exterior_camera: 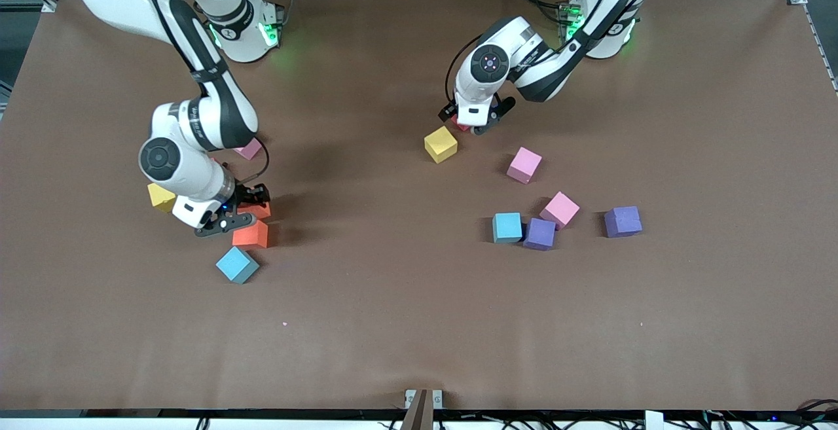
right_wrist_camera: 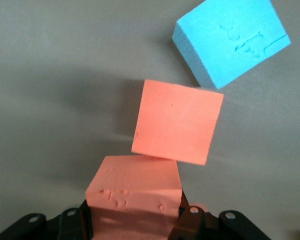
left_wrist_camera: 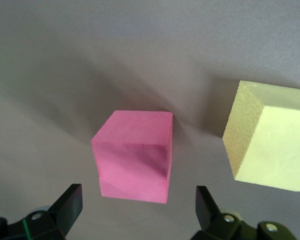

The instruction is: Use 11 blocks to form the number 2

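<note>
My left gripper should lower about 3 cm toward the pinkish-red block (exterior_camera: 461, 124) (left_wrist_camera: 135, 155) first, then close on it, since its fingers stop short and closing now would miss.
My right gripper (exterior_camera: 249, 211) is shut on an orange block (right_wrist_camera: 135, 195) low over the table at the right arm's end. A second orange block (right_wrist_camera: 176, 121) touches it, and a blue block (right_wrist_camera: 230, 40) lies just nearer the front camera (exterior_camera: 237, 264). My left gripper (left_wrist_camera: 137, 210) stands open over a pinkish-red block (left_wrist_camera: 135, 155), one finger on each side and apart from it. A yellow block (left_wrist_camera: 270, 140) sits beside it. The blocks lie scattered, and the number 2 is not in view.
A yellow block (exterior_camera: 161, 196) and a pink block (exterior_camera: 249, 149) lie half hidden by the right arm. Toward the left arm's end lie two pink blocks (exterior_camera: 524, 165) (exterior_camera: 559, 209), a blue one (exterior_camera: 507, 227) and two purple ones (exterior_camera: 539, 233) (exterior_camera: 622, 221).
</note>
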Motion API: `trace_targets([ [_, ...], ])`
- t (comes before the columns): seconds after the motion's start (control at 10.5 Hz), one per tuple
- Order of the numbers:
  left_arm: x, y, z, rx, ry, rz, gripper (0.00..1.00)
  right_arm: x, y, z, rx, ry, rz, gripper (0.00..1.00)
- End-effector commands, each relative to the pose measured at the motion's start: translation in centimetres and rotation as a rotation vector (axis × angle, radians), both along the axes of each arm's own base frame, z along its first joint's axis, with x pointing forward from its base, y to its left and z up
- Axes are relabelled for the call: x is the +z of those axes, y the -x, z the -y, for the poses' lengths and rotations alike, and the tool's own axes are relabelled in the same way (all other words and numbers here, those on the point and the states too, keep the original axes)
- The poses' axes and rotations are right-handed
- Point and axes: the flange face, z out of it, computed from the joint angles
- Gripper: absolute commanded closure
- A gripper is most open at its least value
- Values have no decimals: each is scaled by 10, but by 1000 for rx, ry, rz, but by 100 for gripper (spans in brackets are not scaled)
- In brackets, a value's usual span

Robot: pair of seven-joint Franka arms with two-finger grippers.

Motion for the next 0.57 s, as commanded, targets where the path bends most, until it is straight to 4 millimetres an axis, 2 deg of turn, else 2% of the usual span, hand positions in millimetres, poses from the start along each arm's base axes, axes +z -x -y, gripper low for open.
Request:
trace_targets([
  [0.0, -7, -2, -3, 1, -6, 13, 0, 44, 23, 12, 178, -41, 16, 75],
  [0.1, -8, -1, -3, -15, -11, 23, 0, 52, 24, 18, 321, -56, 33, 74],
  [0.19, -9, -1, -4, -20, -12, 24, 0, 53, 24, 12, 462, -67, 41, 74],
  [0.29, -9, -1, -3, -18, -11, 24, 0, 56, 27, -4, 597, -76, 48, 74],
  [0.48, -14, 1, -3, -17, -4, 18, 0, 61, 38, -50, 830, -82, 56, 71],
])
